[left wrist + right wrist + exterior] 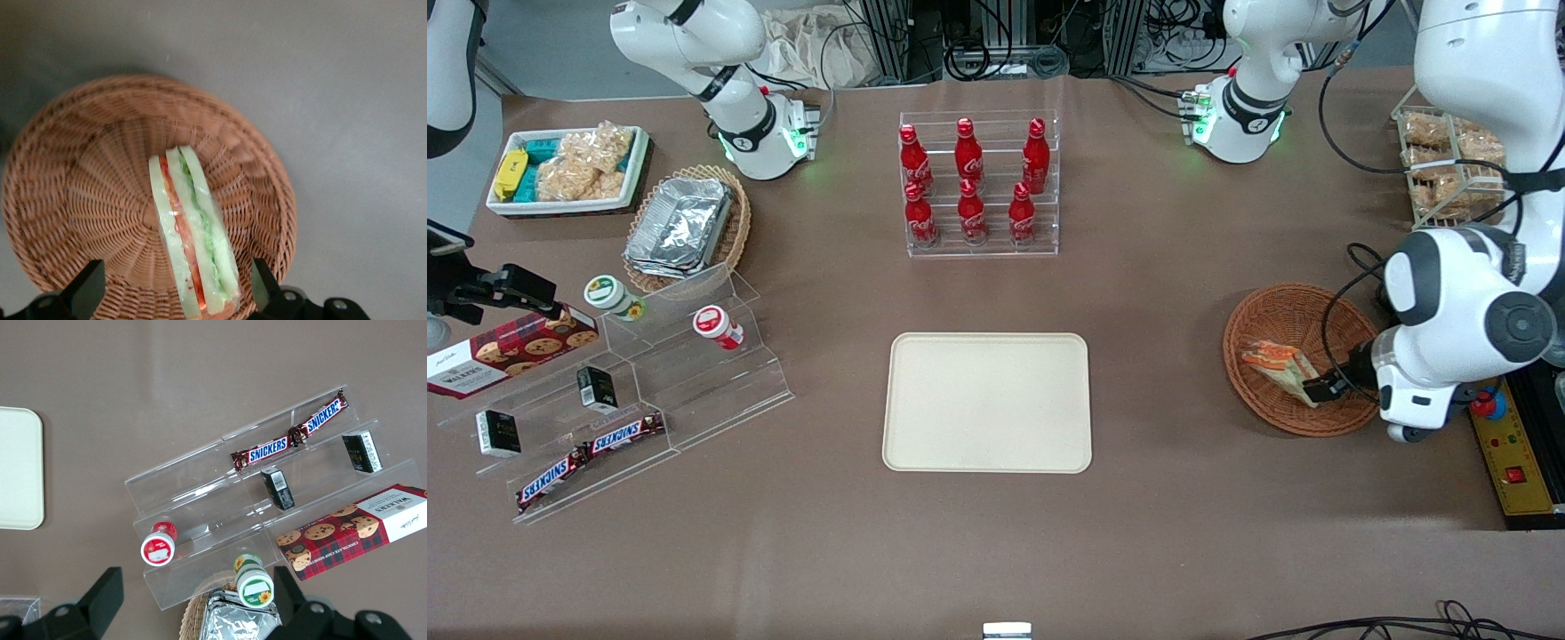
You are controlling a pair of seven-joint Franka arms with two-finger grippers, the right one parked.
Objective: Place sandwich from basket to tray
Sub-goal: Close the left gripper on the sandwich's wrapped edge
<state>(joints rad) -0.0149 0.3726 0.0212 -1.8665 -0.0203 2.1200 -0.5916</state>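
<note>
Next, my left gripper needs to grab the wrapped sandwich's loose-wrapped end (1302, 386), to move the sandwich from the basket onto the tray (987, 402).
The sandwich (1278, 362), a clear-wrapped wedge of white bread with red and green filling, lies in the round reddish-brown wicker basket (1243, 331) toward the working arm's end of the table. My left gripper (1323, 388) hovers low over the basket at the sandwich's end nearest the front camera. In the left wrist view the gripper (175, 275) is open, with one black finger (88, 288) on each side of the sandwich (193, 240) and apart from it, over the basket (80, 200). The beige tray (987, 402) lies bare at mid-table.
A clear rack of red cola bottles (978, 182) stands farther from the front camera than the tray. A wire rack of bagged snacks (1440, 164) and a yellow control box (1516, 449) flank the basket. A stepped acrylic shelf (649, 391), a foil-tray basket (685, 227) and a white snack bin (565, 169) lie toward the parked arm's end.
</note>
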